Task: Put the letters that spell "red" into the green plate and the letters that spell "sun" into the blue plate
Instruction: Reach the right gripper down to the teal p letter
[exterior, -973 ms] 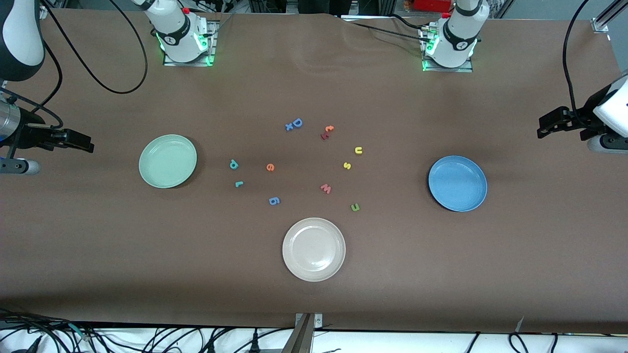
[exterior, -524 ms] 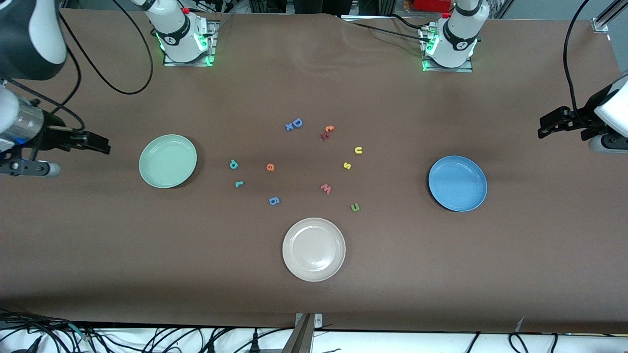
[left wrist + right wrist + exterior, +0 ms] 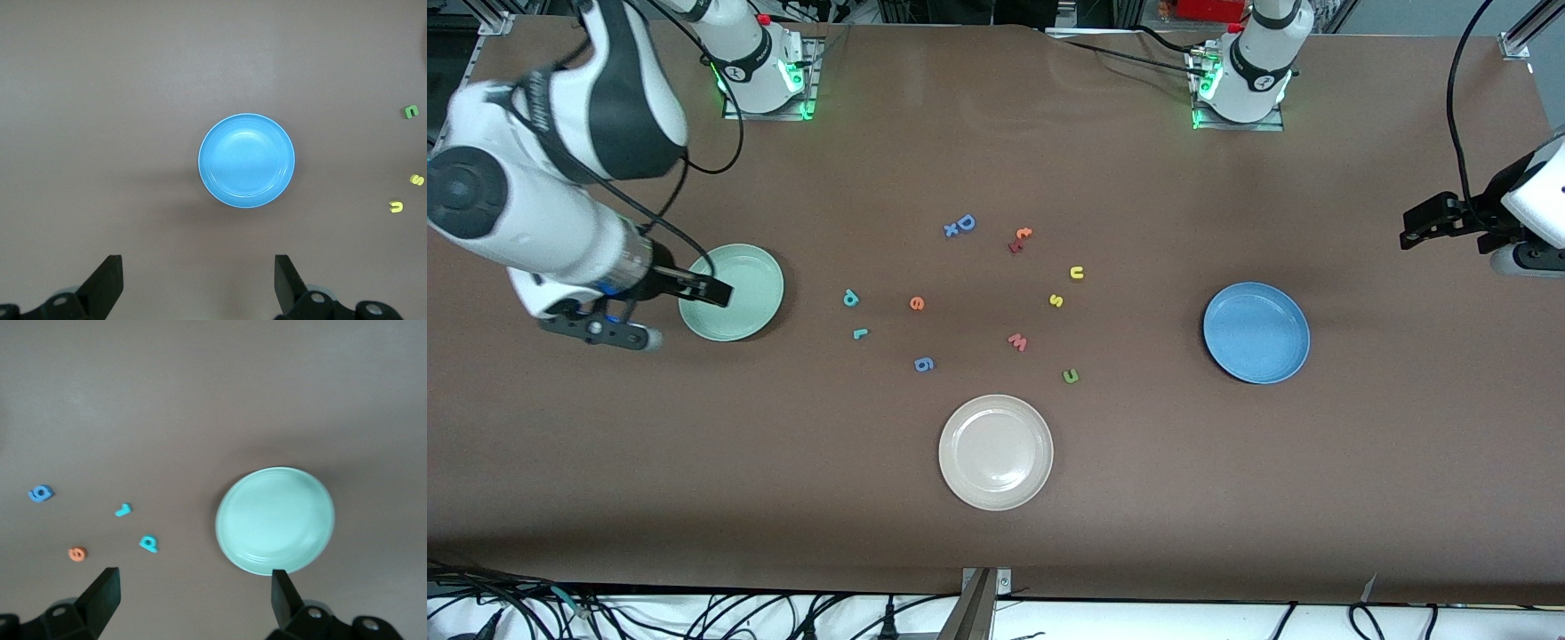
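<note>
I need to grab the teal "d" by its round loop (image 3: pixel 850 299) with my right gripper next, so that it can help spell "red" in the green plate (image 3: pixel 738 307).
The green plate (image 3: pixel 738 307) (image 3: pixel 275 520) lies toward the right arm's end of the table, and the blue plate (image 3: pixel 1256 333) (image 3: pixel 247 161) toward the left arm's end. Between them lie teal "d" (image 3: pixel 850 299) (image 3: pixel 149 543), teal "r" (image 3: pixel 860 334) (image 3: pixel 123 511), orange "e" (image 3: pixel 917 304) (image 3: pixel 77 554), yellow "s" (image 3: pixel 1056 300) (image 3: pixel 417 179), yellow "u" (image 3: pixel 1077 273) (image 3: pixel 396 207) and green "n" (image 3: pixel 1071 376) (image 3: pixel 410 112). My right gripper (image 3: pixel 713 291) (image 3: pixel 193 600) hangs open and empty over the green plate's outer edge. My left gripper (image 3: pixel 1416 228) (image 3: pixel 198 287) waits open and empty above the table's end.
A beige-white plate (image 3: pixel 996 452) lies nearest the front camera. Other loose letters sit among the task's ones: red "w" (image 3: pixel 1018 342), blue "g" (image 3: pixel 924 364) (image 3: pixel 41 494), blue "D" (image 3: pixel 965 222), orange "t" (image 3: pixel 1024 233). Black cables trail near both bases.
The right arm has swung in from the table's end, bringing its open gripper over the green plate's edge. The left arm and all letters have stayed put.
</note>
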Controlling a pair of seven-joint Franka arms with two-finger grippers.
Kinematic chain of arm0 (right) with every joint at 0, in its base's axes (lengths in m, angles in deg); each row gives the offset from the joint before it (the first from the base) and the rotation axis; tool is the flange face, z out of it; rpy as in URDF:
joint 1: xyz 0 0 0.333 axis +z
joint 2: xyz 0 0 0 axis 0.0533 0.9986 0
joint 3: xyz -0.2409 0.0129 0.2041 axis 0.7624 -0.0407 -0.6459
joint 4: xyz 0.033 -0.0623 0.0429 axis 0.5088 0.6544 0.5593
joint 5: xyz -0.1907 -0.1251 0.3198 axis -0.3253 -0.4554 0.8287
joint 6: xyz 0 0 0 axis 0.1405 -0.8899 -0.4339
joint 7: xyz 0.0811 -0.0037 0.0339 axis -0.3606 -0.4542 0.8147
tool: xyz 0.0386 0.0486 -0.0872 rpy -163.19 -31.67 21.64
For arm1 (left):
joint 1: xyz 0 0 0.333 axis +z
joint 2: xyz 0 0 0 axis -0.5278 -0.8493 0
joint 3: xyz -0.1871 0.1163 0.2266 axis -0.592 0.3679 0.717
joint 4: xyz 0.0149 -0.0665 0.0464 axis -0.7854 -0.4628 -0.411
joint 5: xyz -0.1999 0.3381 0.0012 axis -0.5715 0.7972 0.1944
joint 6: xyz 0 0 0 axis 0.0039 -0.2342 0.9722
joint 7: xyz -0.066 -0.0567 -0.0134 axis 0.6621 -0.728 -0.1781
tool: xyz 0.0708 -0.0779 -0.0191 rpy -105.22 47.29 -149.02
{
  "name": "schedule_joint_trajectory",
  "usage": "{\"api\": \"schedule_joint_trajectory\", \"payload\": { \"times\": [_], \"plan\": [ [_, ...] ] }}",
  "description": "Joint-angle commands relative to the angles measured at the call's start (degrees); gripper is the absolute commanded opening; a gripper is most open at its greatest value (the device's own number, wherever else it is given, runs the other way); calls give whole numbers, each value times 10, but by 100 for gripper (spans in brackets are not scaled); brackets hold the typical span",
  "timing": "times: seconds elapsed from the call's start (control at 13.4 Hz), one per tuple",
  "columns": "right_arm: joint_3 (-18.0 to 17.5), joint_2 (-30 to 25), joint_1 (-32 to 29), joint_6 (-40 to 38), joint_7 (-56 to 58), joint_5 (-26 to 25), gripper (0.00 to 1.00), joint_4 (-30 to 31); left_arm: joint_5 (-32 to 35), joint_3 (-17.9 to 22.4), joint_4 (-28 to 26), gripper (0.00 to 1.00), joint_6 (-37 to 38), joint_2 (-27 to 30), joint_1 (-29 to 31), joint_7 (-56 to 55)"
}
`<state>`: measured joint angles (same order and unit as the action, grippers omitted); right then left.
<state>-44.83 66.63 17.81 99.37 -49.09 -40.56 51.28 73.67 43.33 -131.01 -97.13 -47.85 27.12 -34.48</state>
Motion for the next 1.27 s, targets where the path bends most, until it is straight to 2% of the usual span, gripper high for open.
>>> {"api": "schedule_joint_trajectory", "payload": {
  "times": [0.0,0.3,0.52,0.82,0.97,1.2],
  "plan": [
    [4,10,29,70,-49,12,100,41,3,0,17,100,13,-10,4,6],
    [-3,29,44,174,-56,13,99,120,2,-1,16,100,24,-11,6,5],
    [-45,38,44,261,-56,13,99,198,2,0,16,100,51,-11,7,5],
    [-65,65,44,276,-47,12,99,219,2,-2,31,100,123,-9,7,5],
    [-66,76,44,321,-40,12,99,242,2,-3,61,100,146,-13,4,5],
    [-69,101,43,381,-18,12,99,265,-37,0,63,100,144,-23,6,3]
  ]
}}
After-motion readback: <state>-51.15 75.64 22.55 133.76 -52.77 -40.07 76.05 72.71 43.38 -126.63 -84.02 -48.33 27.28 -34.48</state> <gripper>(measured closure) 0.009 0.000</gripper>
